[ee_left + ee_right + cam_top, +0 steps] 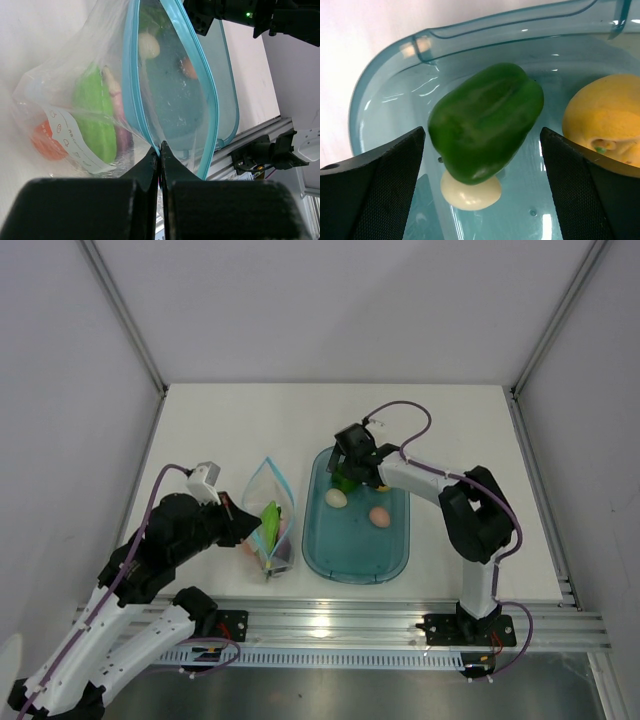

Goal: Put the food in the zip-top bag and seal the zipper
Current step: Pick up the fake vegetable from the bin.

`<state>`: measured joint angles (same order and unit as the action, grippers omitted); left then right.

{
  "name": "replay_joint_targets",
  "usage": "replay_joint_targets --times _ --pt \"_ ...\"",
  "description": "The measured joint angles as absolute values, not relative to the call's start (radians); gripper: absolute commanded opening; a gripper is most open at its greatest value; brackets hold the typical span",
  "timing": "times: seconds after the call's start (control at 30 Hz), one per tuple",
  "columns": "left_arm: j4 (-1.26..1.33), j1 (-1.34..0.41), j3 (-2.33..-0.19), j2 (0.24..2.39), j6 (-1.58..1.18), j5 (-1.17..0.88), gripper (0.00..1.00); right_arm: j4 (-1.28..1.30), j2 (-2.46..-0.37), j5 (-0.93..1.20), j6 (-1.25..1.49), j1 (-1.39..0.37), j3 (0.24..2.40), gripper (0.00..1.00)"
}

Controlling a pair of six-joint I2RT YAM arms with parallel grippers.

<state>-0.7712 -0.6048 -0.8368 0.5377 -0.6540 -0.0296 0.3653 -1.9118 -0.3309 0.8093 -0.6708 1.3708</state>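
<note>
The right gripper's fingers grab the green bell pepper (pixel 343 479) (pixel 487 125) across its opposite sides next, so the pepper's body enters the zip-top bag's opening first.
The clear zip-top bag (pixel 270 522) lies left of the tray with its mouth spread open. Its light blue zipper (pixel 131 75) rings the opening. Inside are a pale green pod (pixel 95 117), an orange piece (pixel 46 142) and a dark purple piece (pixel 123 140). My left gripper (pixel 160 148) is shut on the zipper strip at the near end of the bag's mouth. A green bell pepper (pixel 487 125) lies in the tray between the fingers of my open right gripper (pixel 482 136), touching neither. A cream piece (pixel 470 194) lies under the pepper and a yellow one (pixel 607 117) to its right.
The teal translucent tray (pixel 352 562) sits at centre, its curved wall (pixel 495 25) just beyond the pepper. In it also lie a cream egg-shaped piece (pixel 336 498) and an orange-pink one (pixel 379 515). A metal rail (pixel 340 625) runs along the near edge.
</note>
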Motion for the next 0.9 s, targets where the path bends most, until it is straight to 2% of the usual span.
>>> replay_joint_targets --times 0.17,0.27,0.47,0.5,0.63,0.9 --pt "-0.77 -0.605 -0.834 0.541 -0.654 -0.03 0.01 0.353 -1.954 -0.33 0.813 -0.67 1.371 0.96" --pt "-0.77 -0.604 -0.833 0.543 -0.654 -0.03 0.0 0.34 -1.974 -0.331 0.818 -0.67 1.371 0.9" --pt "-0.769 -0.604 -0.832 0.543 -0.654 -0.03 0.01 0.287 -1.975 -0.331 0.817 -0.67 1.37 0.61" --pt "-0.768 -0.604 -0.831 0.542 -0.654 -0.031 0.0 0.275 -1.975 -0.331 0.818 -0.67 1.365 0.51" --pt "-0.767 -0.604 -0.828 0.54 -0.654 -0.034 0.01 0.245 -1.955 -0.343 0.818 -0.675 1.331 0.26" --pt "-0.765 -0.603 -0.813 0.529 -0.655 -0.039 0.01 0.331 -1.835 -0.443 0.776 -0.75 1.303 0.2"
